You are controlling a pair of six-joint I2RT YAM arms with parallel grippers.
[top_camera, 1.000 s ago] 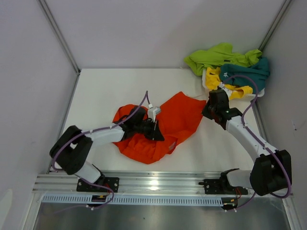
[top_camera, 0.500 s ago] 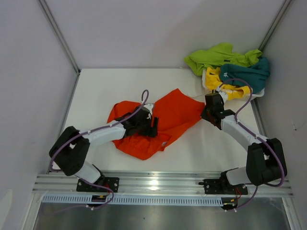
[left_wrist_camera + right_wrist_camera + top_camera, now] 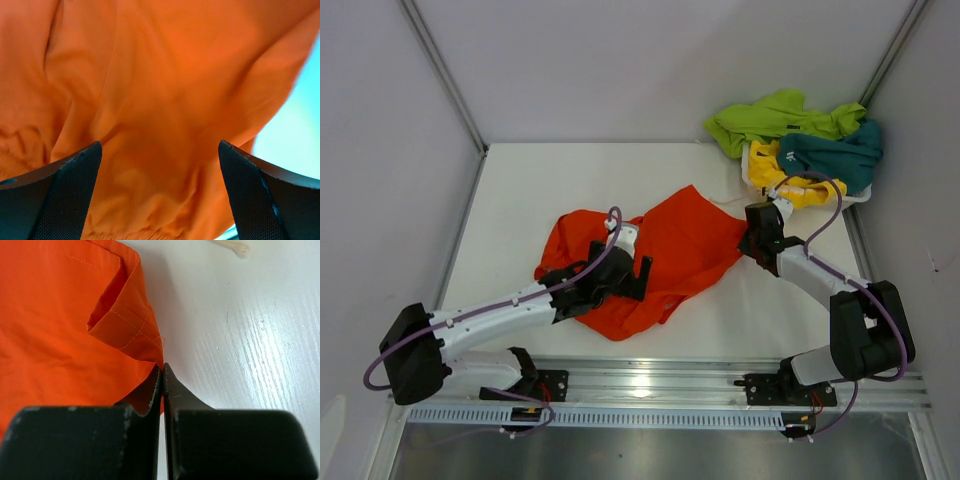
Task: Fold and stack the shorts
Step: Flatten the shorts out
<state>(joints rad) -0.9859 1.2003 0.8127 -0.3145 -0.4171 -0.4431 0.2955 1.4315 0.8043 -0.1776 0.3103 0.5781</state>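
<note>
Both grippers can spread the orange shorts (image 3: 670, 255) for folding once my left gripper holds them, so it needs to grab the near gathered waistband corner (image 3: 618, 332) next.
The orange shorts (image 3: 670, 255) lie rumpled on the white table, mid-front. My left gripper (image 3: 638, 268) sits over their middle, open, with nothing between its fingers. In the left wrist view the orange shorts (image 3: 150, 90) fill the frame between the wide-apart pads of the left gripper (image 3: 160, 145). My right gripper (image 3: 752, 238) is at the cloth's right corner. It is shut on a hemmed corner of the orange shorts (image 3: 60, 315), pinched at the tips of the right gripper (image 3: 162, 367). Lime green (image 3: 770, 115), teal (image 3: 835, 150) and yellow shorts (image 3: 770, 165) are piled at the back right.
The pile lies in and over a white basket (image 3: 858, 197) in the back right corner. A cream drawstring end (image 3: 231, 246) lies on the table just past the pinched corner. Walls close in the table on three sides.
My left gripper has opened and let go of the orange cloth, and its arm has drawn back and risen a little. The shorts slid a little left. The right gripper stayed shut on the corner.
</note>
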